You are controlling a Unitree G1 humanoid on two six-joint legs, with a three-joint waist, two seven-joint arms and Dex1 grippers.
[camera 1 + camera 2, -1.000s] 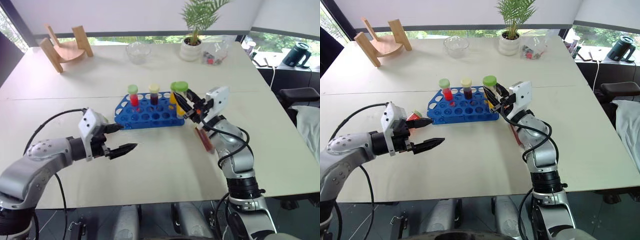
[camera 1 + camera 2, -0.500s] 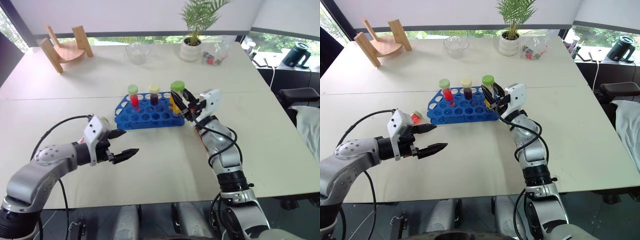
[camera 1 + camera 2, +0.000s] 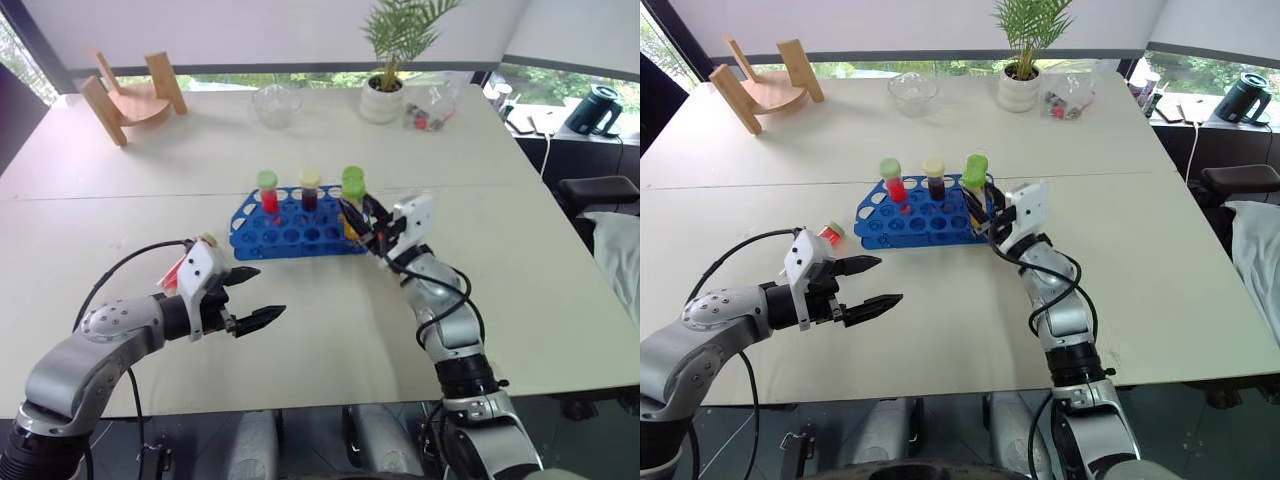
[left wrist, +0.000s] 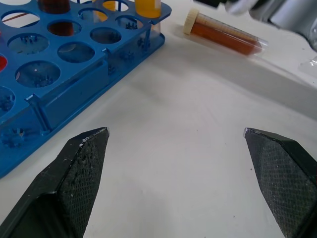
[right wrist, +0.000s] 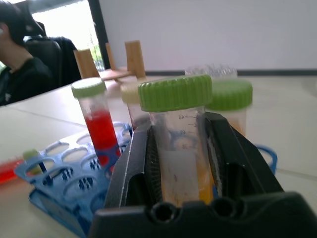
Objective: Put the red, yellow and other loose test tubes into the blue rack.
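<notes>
The green-capped yellow tube [image 3: 352, 190] has its lower end in the blue rack's end hole [image 3: 351, 236] and would stand there. The tube is ready for my right gripper to release now.
The blue rack [image 3: 290, 236] stands mid-table with a red test tube [image 3: 267, 192] and a dark brown one [image 3: 309, 189] upright in its back row. My right gripper [image 3: 358, 212] is shut on a yellow tube with a green cap [image 5: 176, 148], upright at the rack's right end; another green-capped yellow tube [image 5: 233, 106] stands just behind it. A loose red tube [image 3: 828, 234] lies on the table left of the rack. A cream-capped brown tube [image 4: 223, 37] lies beyond the rack's right end. My left gripper [image 3: 266, 292] hovers open and empty in front of the rack.
A curved wooden stand [image 3: 130, 95] sits at the far left corner. At the back stand a glass bowl [image 3: 277, 102], a potted plant [image 3: 384, 92] and a clear bag [image 3: 432, 105]. A seated person [image 5: 22, 64] is beyond the table.
My right gripper has come down with the yellow tube onto the rack's right end. The left gripper stays open and has sunk slightly.
</notes>
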